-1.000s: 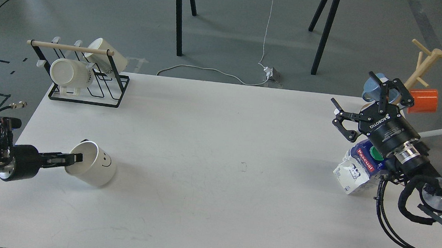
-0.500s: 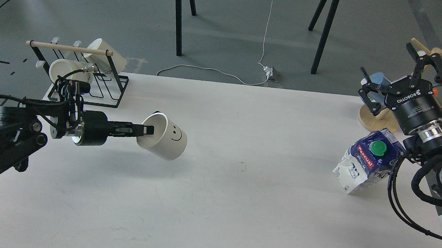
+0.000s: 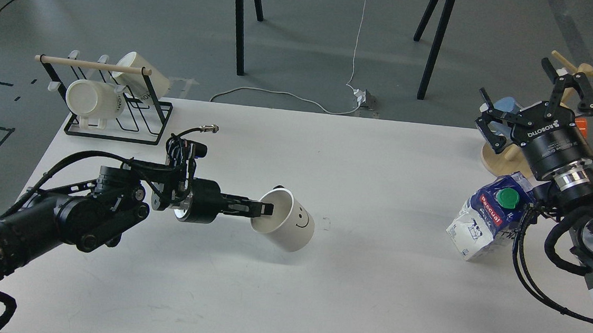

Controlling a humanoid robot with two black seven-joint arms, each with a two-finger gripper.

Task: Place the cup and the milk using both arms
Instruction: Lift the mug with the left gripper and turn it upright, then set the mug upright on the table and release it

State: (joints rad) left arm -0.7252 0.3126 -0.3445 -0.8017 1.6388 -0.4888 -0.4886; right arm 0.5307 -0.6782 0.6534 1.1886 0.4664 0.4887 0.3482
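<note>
My right gripper should grab the milk carton by its white lower body (image 3: 471, 233) next, so it can place the milk beside the cup (image 3: 287, 225).
The cream-white cup (image 3: 287, 225) with a black smiley face is tilted on its side, mouth toward my left arm, near the table's middle. My left gripper (image 3: 263, 209) is shut on its rim, one finger inside the cup. The milk carton (image 3: 487, 217), blue and white with a green cap and red label, stands tilted at the table's right edge. My right gripper (image 3: 538, 101) is open and empty, held above and behind the carton, apart from it.
A black wire rack (image 3: 115, 110) with two cream lettered mugs stands at the table's back left. A wooden mug tree (image 3: 573, 77) with a blue mug (image 3: 503, 106) and an orange one stands at the back right, behind my right gripper. Table legs and cables lie beyond.
My left arm has carried the cup from the table's left front to near its middle. My right gripper has moved back and right, staying open.
</note>
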